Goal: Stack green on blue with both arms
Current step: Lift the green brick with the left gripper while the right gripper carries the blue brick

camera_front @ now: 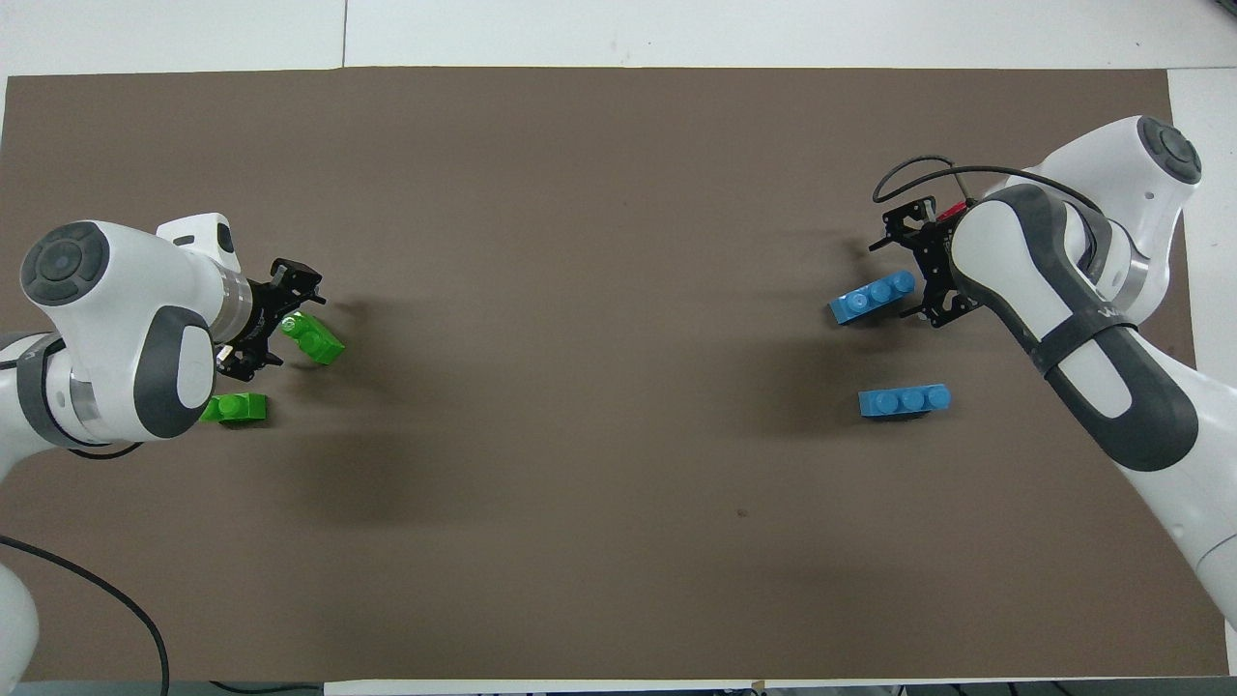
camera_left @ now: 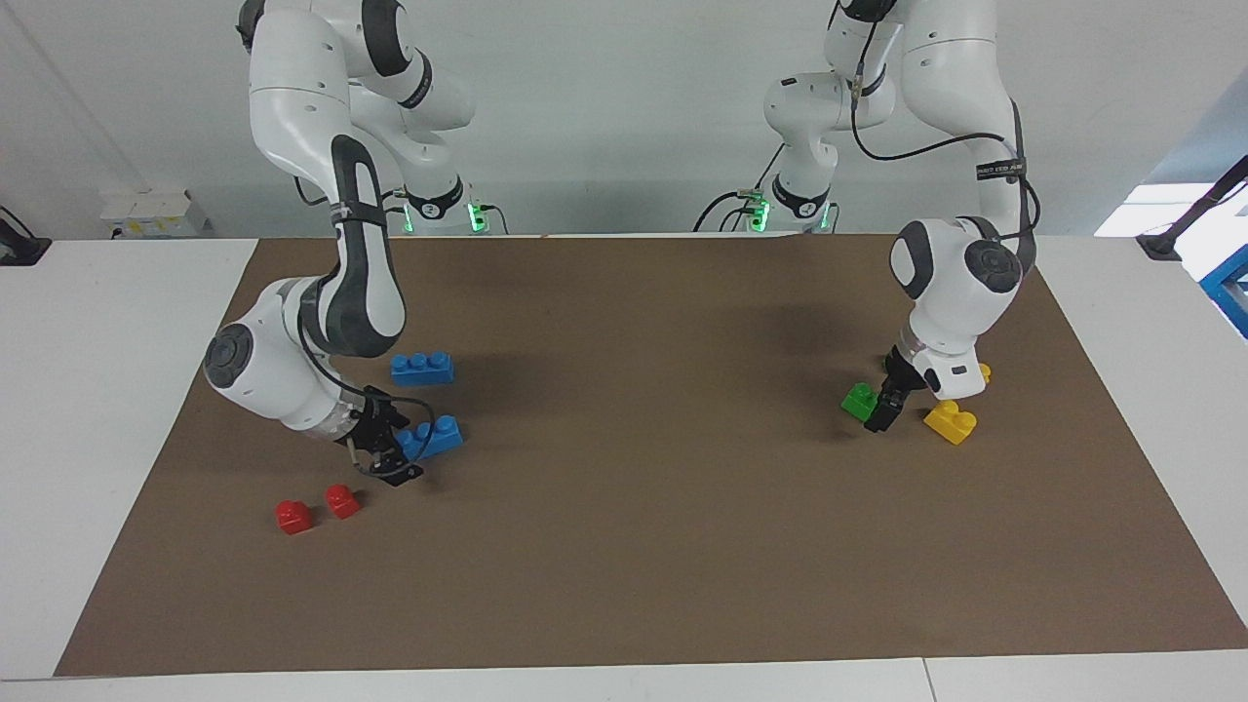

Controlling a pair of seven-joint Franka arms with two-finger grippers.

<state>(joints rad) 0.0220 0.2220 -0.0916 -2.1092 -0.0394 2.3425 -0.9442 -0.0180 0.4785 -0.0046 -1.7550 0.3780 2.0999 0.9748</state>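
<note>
Next, my right gripper grabs the blue brick by one end (camera_front: 893, 286), to build the stack with green (camera_front: 312, 336) on top.
My left gripper (camera_left: 880, 408) (camera_front: 288, 324) is low over the mat at the left arm's end, open, its fingers either side of one end of a green brick (camera_left: 859, 400) (camera_front: 315, 339) that lies on the mat. A second green brick (camera_front: 238, 408) lies nearer to the robots; the left wrist hides it in the facing view. My right gripper (camera_left: 400, 448) (camera_front: 913, 274) is low at the right arm's end, open, straddling one end of a blue brick (camera_left: 433, 437) (camera_front: 872, 297). The other blue brick (camera_left: 422, 368) (camera_front: 904, 399) lies nearer to the robots.
Two yellow bricks (camera_left: 951, 421) lie by the left gripper, one partly hidden by the wrist. Two small red bricks (camera_left: 293, 516) (camera_left: 342, 500) lie farther from the robots than the right gripper. A brown mat (camera_left: 643, 546) covers the table.
</note>
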